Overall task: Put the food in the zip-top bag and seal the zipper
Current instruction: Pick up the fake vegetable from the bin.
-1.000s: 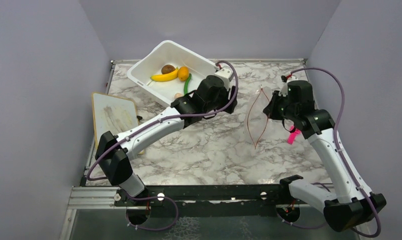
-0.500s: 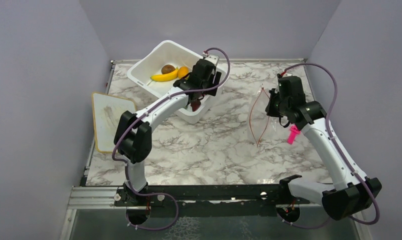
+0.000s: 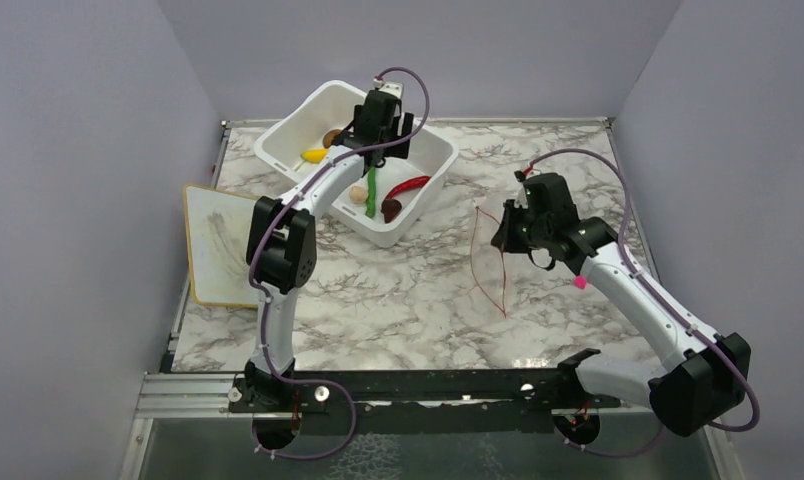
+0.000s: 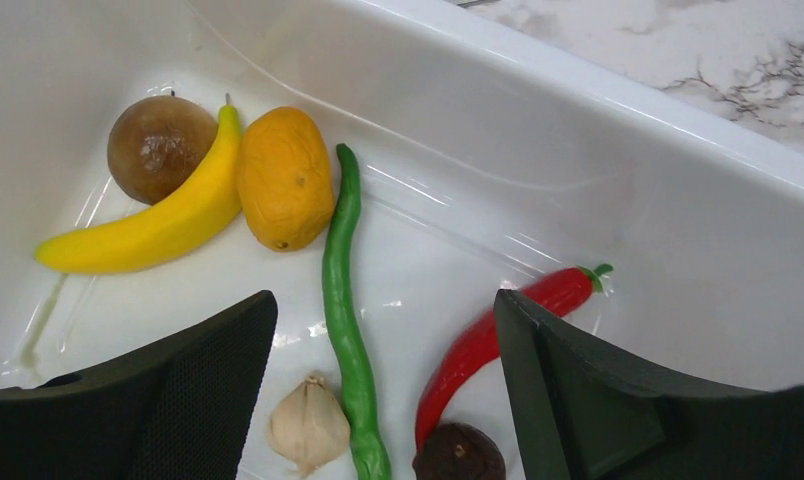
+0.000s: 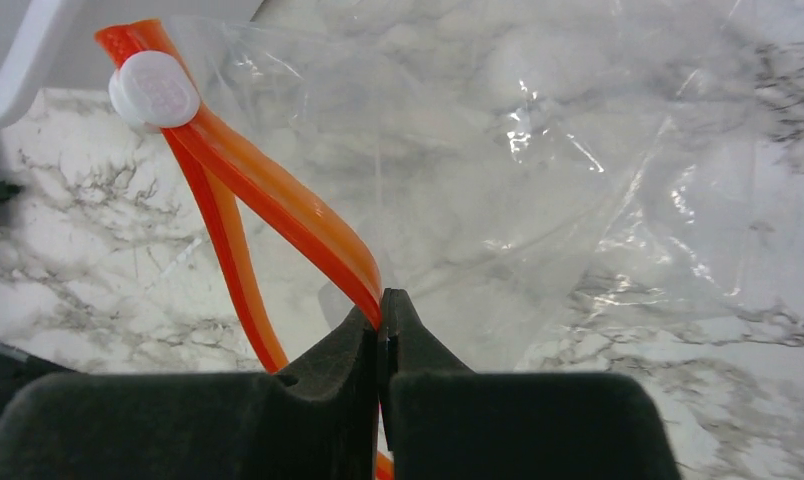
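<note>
My left gripper grabs the orange fruit across its near end (image 4: 290, 221) next, so the rest of the fruit leads into the bag's gaping opening.
The food lies in the white tub (image 3: 278, 137): yellow banana (image 4: 148, 225), brown ball (image 4: 161, 147), orange fruit (image 4: 285, 178), long green pod (image 4: 346, 320), red chili (image 4: 498, 335), beige garlic bulb (image 4: 306, 425) and dark red piece (image 4: 458, 455). My left gripper (image 4: 383, 295) hangs open and empty above the pod (image 3: 371, 190) and chili (image 3: 408, 186). My right gripper (image 5: 381, 300) is shut on the zipper strip (image 5: 278, 205) of the clear bag (image 5: 538, 150). It holds the bag's mouth (image 3: 490, 262) gaping, right of the tub. A white slider (image 5: 155, 88) sits at the strip's end.
A white board (image 3: 223, 240) lies at the table's left edge. The tub's near corner (image 5: 18, 60) is close to the bag's slider end. Purple walls close in the back and both sides. A pink object (image 3: 581, 283) lies on the table by the right arm.
My left arm swung from mid-table back over the tub and now hovers open above the food. My right gripper carried the bag leftward, closer to the tub.
</note>
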Controlling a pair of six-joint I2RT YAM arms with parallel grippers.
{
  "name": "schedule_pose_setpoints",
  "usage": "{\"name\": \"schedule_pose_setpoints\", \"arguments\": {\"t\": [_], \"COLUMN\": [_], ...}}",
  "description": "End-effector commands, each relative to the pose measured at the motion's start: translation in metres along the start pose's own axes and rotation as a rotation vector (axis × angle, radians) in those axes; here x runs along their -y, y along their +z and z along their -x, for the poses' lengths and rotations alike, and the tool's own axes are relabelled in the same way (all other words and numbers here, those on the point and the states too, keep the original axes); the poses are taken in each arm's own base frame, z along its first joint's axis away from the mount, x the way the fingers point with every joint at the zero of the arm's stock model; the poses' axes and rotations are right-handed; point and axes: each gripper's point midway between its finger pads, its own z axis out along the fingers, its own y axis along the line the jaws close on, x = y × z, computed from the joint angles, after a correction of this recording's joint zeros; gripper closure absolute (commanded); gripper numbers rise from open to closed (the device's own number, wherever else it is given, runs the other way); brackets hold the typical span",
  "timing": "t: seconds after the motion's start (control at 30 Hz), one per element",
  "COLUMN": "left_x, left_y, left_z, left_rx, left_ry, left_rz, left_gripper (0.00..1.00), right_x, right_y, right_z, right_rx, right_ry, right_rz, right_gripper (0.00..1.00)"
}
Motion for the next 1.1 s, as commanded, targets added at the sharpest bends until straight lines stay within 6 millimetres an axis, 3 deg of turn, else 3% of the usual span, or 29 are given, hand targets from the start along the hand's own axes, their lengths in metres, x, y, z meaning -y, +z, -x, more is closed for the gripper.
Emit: {"name": "schedule_pose_setpoints", "arguments": {"t": [0.0, 0.07, 0.13, 0.33, 0.53, 0.93, 1.0, 1.07], "left_x": [-0.019, -0.025, -0.026, -0.042, -0.05, -0.062, -0.064, -0.065], "left_y": [0.026, 0.037, 0.048, 0.066, 0.093, 0.124, 0.125, 0.121], "left_z": [0.001, 0.0, -0.005, -0.008, -0.021, -0.047, -0.048, -0.043], "left_rx": [-0.001, -0.004, -0.012, -0.016, -0.037, -0.074, -0.076, -0.067], "left_ry": [-0.021, -0.034, -0.028, -0.031, -0.053, -0.076, -0.078, -0.084], "left_rz": [0.003, -0.003, -0.029, 0.002, -0.017, 0.012, 0.013, 0.017], "left_gripper": [0.15, 0.07, 0.06, 0.09, 0.19, 0.13, 0.2, 0.37], "right_x": [-0.034, -0.028, -0.022, -0.028, -0.033, -0.033, -0.033, -0.033], "right_y": [0.002, 0.002, 0.003, -0.001, 0.003, 0.004, 0.003, 0.001], "right_z": [0.0, 0.0, 0.0, 0.004, 0.002, 0.0, 0.0, 0.001], "right_rx": [0.027, 0.042, 0.057, 0.08, 0.07, 0.062, 0.064, 0.067], "right_ry": [0.04, 0.03, 0.019, 0.007, 0.018, 0.014, 0.012, 0.01], "right_rz": [0.194, 0.174, 0.145, 0.181, 0.209, 0.212, 0.213, 0.211], "right_gripper": [0.99, 0.99, 0.99, 0.99, 0.99, 0.99, 0.99, 0.99]}}
